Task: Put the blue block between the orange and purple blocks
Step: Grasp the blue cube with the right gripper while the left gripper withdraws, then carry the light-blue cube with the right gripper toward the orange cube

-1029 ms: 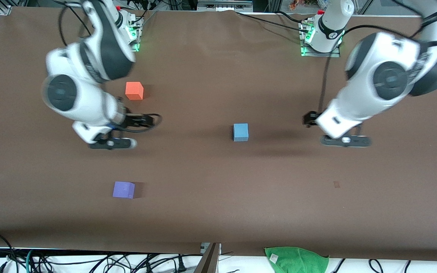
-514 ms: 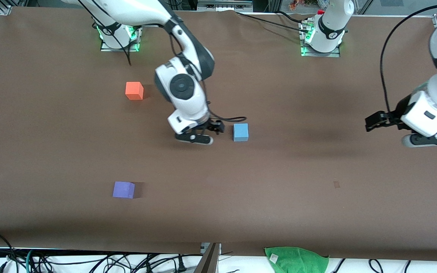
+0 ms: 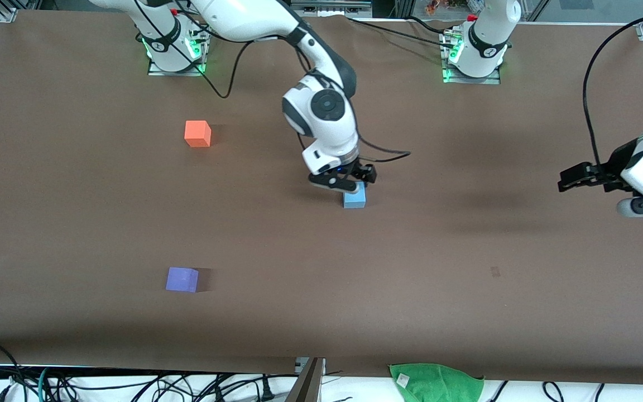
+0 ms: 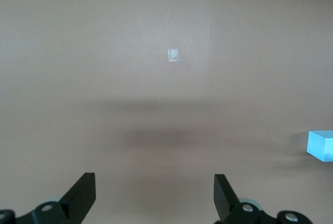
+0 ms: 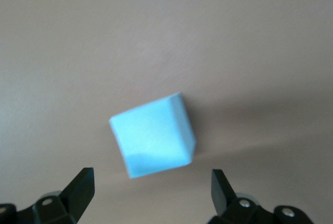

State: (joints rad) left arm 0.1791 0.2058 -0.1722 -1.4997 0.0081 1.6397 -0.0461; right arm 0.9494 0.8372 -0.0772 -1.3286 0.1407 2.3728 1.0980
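Observation:
I will next grab the blue block by its opposite sides with my right gripper. Then the blue block (image 3: pixel 354 199) can go between the orange and purple blocks.
The blue block (image 3: pixel 354 199) sits mid-table on the brown mat. My right gripper (image 3: pixel 349 183) hovers just over it, fingers open; in the right wrist view the block (image 5: pixel 153 135) lies just ahead of the open gripper (image 5: pixel 151 185), not between the fingers. The orange block (image 3: pixel 197 134) sits toward the right arm's end, nearer the bases. The purple block (image 3: pixel 182 279) sits nearer the front camera, roughly in line with the orange one. My left gripper (image 3: pixel 575 180) waits open and empty at the left arm's end; its wrist view (image 4: pixel 154 190) shows the blue block (image 4: pixel 321 145) at the edge.
A green cloth (image 3: pixel 436 382) lies past the table's front edge. A small pale mark (image 3: pixel 495 272) is on the mat, also in the left wrist view (image 4: pixel 173 55). A cable (image 3: pixel 388 153) trails from my right wrist.
My right arm swung from beside the orange block across the table to over the blue block. My left arm drew back toward its end of the table.

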